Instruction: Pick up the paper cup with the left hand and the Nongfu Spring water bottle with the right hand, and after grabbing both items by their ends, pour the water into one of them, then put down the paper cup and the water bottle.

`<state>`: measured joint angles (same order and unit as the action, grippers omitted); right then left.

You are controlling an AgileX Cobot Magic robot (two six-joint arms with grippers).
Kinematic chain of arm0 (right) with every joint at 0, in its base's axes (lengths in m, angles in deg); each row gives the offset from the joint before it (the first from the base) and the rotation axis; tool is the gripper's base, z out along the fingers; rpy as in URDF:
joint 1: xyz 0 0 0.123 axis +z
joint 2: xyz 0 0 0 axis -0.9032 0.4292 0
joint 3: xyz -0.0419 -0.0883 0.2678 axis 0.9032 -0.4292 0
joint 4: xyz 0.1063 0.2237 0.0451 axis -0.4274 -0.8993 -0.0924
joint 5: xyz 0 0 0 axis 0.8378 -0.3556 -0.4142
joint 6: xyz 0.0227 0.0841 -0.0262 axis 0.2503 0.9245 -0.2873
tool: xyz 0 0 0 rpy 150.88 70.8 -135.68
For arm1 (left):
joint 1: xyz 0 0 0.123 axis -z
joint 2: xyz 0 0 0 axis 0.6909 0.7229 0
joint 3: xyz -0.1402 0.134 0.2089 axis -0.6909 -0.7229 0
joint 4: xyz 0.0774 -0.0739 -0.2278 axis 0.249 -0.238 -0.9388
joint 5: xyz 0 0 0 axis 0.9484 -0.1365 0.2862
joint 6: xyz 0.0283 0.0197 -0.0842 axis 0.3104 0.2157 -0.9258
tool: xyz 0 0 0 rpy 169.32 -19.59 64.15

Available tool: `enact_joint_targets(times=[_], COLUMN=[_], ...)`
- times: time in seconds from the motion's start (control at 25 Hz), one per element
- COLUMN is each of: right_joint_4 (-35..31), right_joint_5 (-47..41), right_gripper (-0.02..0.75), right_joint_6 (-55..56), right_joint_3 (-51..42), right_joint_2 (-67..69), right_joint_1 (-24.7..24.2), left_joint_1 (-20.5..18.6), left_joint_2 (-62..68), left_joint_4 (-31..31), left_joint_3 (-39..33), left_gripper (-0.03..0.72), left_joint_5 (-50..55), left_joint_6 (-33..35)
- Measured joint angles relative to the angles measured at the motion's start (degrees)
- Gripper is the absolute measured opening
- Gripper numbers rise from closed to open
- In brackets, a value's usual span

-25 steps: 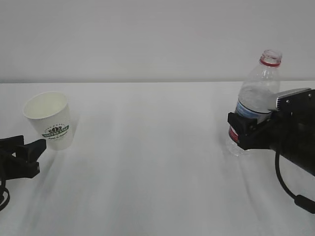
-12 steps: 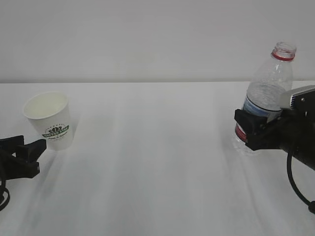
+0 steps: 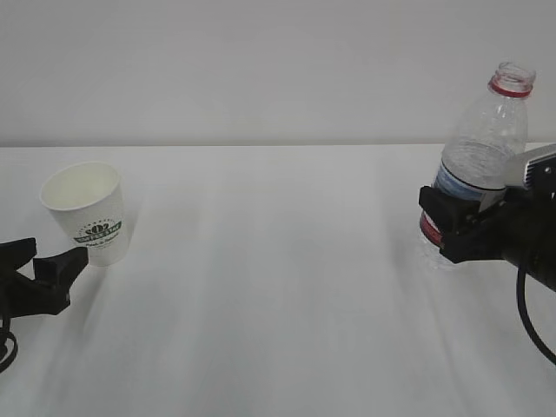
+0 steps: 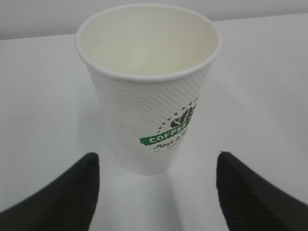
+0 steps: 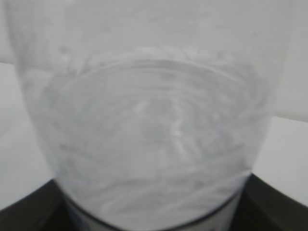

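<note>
The cup has to be held under the bottle's opening for the water, so I should next grab the paper cup by its lower side (image 3: 102, 246) (image 4: 147, 147) with my left gripper.
The paper cup (image 3: 87, 213) stands upright on the white table at the left, its green logo facing the front. It fills the left wrist view, the paper cup (image 4: 149, 91) showing a cream inside. My left gripper (image 3: 48, 256) is open just in front of it, fingers (image 4: 72, 192) wide apart and touching nothing. At the right, the Nongfu Spring water bottle (image 3: 482, 143) leans with its uncapped neck to the right. My right gripper (image 3: 452, 226) is shut on its labelled lower part. Water (image 5: 154, 130) shows inside the bottle, close to the right wrist camera.
The white table (image 3: 269, 287) runs between the cup and the bottle, backed by a plain pale wall. A black cable (image 3: 530, 321) hangs from the right arm near the right edge.
My right gripper has carried the bottle rightward and a little higher. The left gripper's jaws have spread wider, and the cup has stayed in place.
</note>
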<state>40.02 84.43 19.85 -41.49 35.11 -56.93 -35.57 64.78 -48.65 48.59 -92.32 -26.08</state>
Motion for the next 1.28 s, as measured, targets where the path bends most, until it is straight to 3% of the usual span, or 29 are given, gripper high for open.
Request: enact_joint_targets(times=[0.88, 1.28], right_joint_4=[-0.1, -0.2], right_joint_5=[-0.1, -0.2], right_gripper=[0.517, 0.516], right_joint_6=[-2.1, -2.4], right_joint_3=[-0.1, -0.1], right_joint_2=[0.0, 0.0], right_joint_1=[0.0, 0.0], left_joint_1=[0.0, 0.0], left_joint_2=[8.5, 11.6], left_joint_4=[2.7, 4.3], left_joint_3=[9.4, 11.8], left_gripper=[0.684, 0.692], left_joint_5=[-0.1, -0.1], left_joint_6=[0.0, 0.0])
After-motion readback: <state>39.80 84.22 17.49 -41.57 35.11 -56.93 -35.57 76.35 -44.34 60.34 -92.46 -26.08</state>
